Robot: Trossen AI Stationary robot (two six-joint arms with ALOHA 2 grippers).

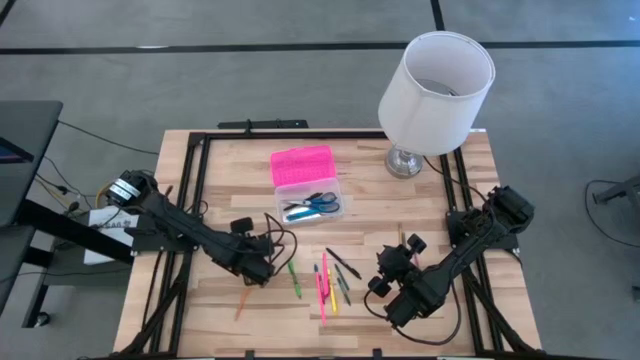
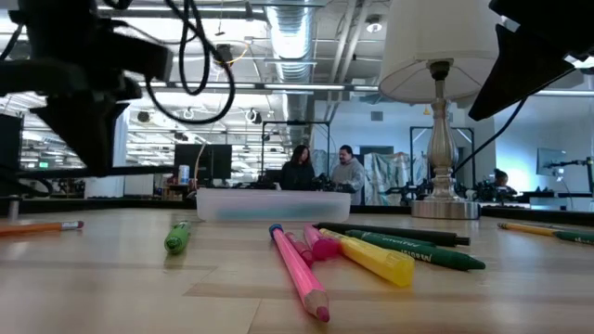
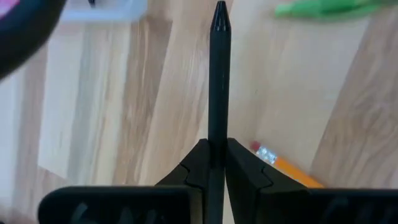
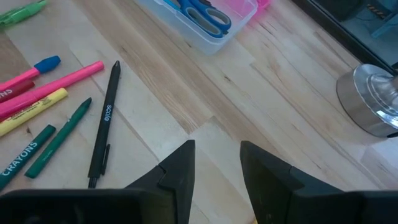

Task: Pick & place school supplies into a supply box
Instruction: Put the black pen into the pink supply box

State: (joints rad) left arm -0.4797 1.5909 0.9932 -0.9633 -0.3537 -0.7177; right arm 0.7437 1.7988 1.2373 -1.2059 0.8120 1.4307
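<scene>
My left gripper must move the dark pen [image 3: 218, 74] from over wood, short of the box's clear base, across the table until it is over that base before releasing it.
The supply box [image 1: 310, 203], a clear base holding blue-handled scissors [image 4: 202, 14], has its pink lid [image 1: 301, 163] open behind it. My left gripper [image 1: 262, 264] hovers left of the loose supplies, shut on a dark pen [image 3: 218, 74]. A green marker [image 1: 294, 279], an orange pencil [image 1: 242, 301], pink and yellow markers [image 1: 325, 287] and a black pen [image 4: 103, 124] lie flat on the wood. My right gripper [image 4: 216, 163] stands open above bare table, right of the supplies. My left gripper pinches the dark pen's shaft [image 3: 218, 134] between its two fingers. The fingers come steeply from above. The pen lies level across the fingers, not along them, and sticks out past them to its pointed end [image 3: 219, 15]. Whether that end touches the table I cannot tell.
A lamp with a white shade [image 1: 437, 88] and a metal foot [image 1: 405, 161] stands at the far right. Black frame rails [image 1: 190, 190] run along the table's edges. Green crayons [image 4: 56, 138] lie among the supplies. People stand in the room beyond the table [image 2: 325, 172].
</scene>
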